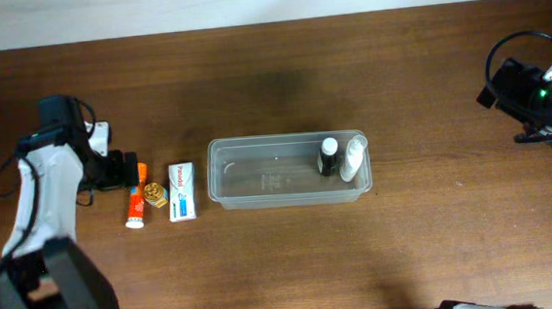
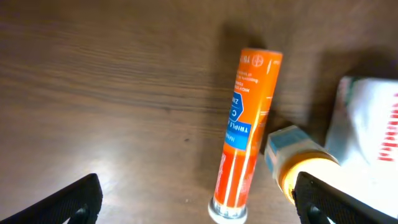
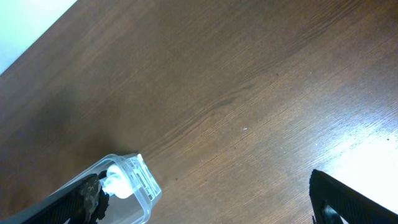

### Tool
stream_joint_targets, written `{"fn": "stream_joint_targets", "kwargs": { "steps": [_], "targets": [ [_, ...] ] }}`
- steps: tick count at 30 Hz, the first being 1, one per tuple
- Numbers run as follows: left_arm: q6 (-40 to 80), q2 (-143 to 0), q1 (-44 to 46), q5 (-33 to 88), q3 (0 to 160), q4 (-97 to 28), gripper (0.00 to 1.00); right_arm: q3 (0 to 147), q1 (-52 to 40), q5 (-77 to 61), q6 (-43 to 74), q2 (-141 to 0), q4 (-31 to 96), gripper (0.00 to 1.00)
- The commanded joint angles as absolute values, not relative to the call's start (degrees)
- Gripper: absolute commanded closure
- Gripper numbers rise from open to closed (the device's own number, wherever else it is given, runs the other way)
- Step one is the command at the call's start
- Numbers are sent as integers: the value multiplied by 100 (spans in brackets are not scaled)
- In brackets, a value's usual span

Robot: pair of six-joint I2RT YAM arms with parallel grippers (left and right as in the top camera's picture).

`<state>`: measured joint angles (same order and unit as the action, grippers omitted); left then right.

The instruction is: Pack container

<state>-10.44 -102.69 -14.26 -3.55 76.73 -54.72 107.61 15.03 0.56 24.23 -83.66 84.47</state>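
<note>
My left gripper grabs the orange tube across its body next, fingers on its long sides, to lay it lengthwise in the container.
The clear plastic container sits mid-table and holds a dark bottle with a white cap and a white bottle at its right end. To its left lie an orange tube, a small gold-lidded jar and a white and blue box. My left gripper is open over the tube's far end. In the left wrist view the tube lies between my open fingers, with the jar against the right finger. My right gripper is open and empty at the far right.
The right wrist view shows my open fingers, bare wood and the container's corner with the white bottle inside. The box lies just right of the jar. The table's back edge meets a pale wall.
</note>
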Motion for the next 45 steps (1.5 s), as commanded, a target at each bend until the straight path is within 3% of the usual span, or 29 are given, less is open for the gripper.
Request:
{"fn": "stream_joint_targets", "kwargs": {
  "steps": [1, 11, 14, 15, 21, 27, 36, 41, 45],
  "targets": [
    [-1382, -10724, -1413, -235, 7762, -5474, 2, 10779, 1546, 64, 2449, -8381, 8447, 2],
    [-1428, -11334, -1369, -279, 7762, -5356, 2, 10779, 1546, 64, 2449, -8381, 8447, 2],
    [-1431, -11421, -1337, -279, 7762, -5352, 7, 10779, 1546, 64, 2449, -8381, 8447, 2],
    [-1426, -11439, -1339, -279, 7762, -5334, 11, 10779, 1546, 64, 2449, -8381, 8447, 2],
    [-1420, -11441, -1339, -279, 7762, -5162, 61, 10779, 1546, 64, 2449, -8381, 8447, 2],
    [-1280, -11413, -1339, -281, 7918, -5371, 84, 10779, 1546, 64, 2449, -8381, 8447, 2],
    [-1002, -11137, -1151, 373, 9856, -7129, 91, 10779, 1546, 64, 2449, -8381, 8447, 2],
    [-1538, -10903, -460, 1363, 11091, -7830, 91, 10779, 1546, 64, 2449, -8381, 8447, 2],
    [-2187, -10742, 410, 1393, 11255, -7738, 91, 10779, 1546, 64, 2449, -8381, 8447, 2]
  ]
}}
